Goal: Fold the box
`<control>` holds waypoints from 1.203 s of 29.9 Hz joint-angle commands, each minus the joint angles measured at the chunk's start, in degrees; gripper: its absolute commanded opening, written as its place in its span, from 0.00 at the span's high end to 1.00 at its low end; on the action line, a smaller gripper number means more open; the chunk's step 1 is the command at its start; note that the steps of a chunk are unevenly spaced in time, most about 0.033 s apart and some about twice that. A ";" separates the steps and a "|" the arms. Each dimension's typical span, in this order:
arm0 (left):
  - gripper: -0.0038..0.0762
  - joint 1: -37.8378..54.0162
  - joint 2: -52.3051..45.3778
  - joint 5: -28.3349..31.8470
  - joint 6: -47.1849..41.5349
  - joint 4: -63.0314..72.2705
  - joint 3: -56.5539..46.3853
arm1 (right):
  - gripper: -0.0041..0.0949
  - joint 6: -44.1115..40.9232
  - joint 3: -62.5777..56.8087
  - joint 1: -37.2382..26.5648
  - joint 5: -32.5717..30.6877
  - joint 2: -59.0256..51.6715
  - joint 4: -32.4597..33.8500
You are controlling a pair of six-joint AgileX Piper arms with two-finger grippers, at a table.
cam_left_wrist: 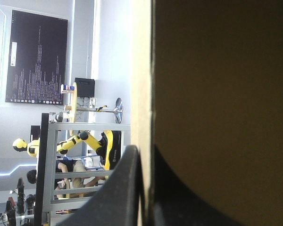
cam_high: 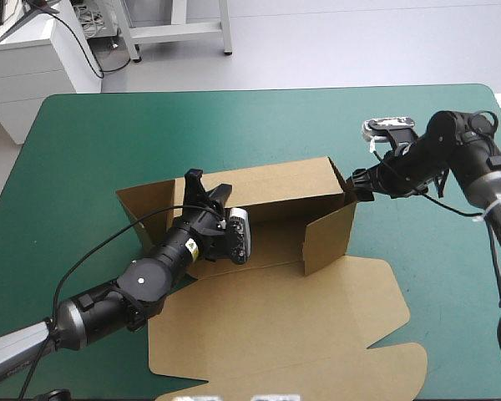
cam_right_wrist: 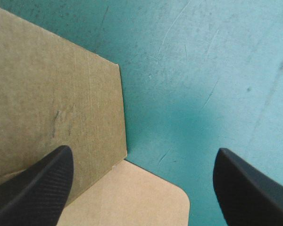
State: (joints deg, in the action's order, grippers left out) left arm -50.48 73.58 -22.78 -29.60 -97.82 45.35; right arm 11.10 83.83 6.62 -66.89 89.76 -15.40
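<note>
My right gripper should next hold the box by its upright side's edge (cam_high: 344, 177). That will leave the box's flat lid panel (cam_high: 275, 322) free to fold.
The brown box (cam_high: 275, 188) stands half-formed at the table's middle, with its back wall and right wall raised and its lid panel (cam_high: 301, 326) flat toward the near edge. My left gripper (cam_high: 204, 188) is shut on the left part of the back wall. In the left wrist view the board's edge (cam_left_wrist: 141, 94) runs between the black fingers (cam_left_wrist: 125, 188). My right gripper (cam_high: 356, 182) is open at the box's far right corner. In the right wrist view its gripper (cam_right_wrist: 141, 188) has one finger over the box wall (cam_right_wrist: 52, 84), with bare cover between the fingers.
The teal-green cover (cam_high: 83, 150) stretches from the box to the far edge and out to both sides. The flat lid panel reaches close to the table's near edge. A side flap (cam_high: 138, 209) sticks out at the box's left end.
</note>
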 commanded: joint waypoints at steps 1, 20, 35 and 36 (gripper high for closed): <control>0.96 -0.09 -1.46 -2.26 -1.67 0.18 0.95 | 0.21 2.94 -4.12 -0.42 9.01 -6.26 -2.03; 0.96 -0.09 -1.46 -1.27 -1.67 0.18 0.95 | 0.21 27.69 -23.09 -0.42 17.51 -13.77 -18.93; 0.96 -0.09 -1.46 0.93 -1.67 0.18 0.95 | 0.21 34.27 -23.09 -0.42 10.10 -13.57 -24.40; 0.96 -0.09 -1.46 1.47 -1.67 0.18 0.95 | 0.21 35.16 -23.09 -0.42 10.10 -13.57 -26.09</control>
State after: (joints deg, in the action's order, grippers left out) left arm -50.48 73.58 -23.50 -30.25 -97.56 45.18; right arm 44.11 59.45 6.57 -57.09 77.96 -36.26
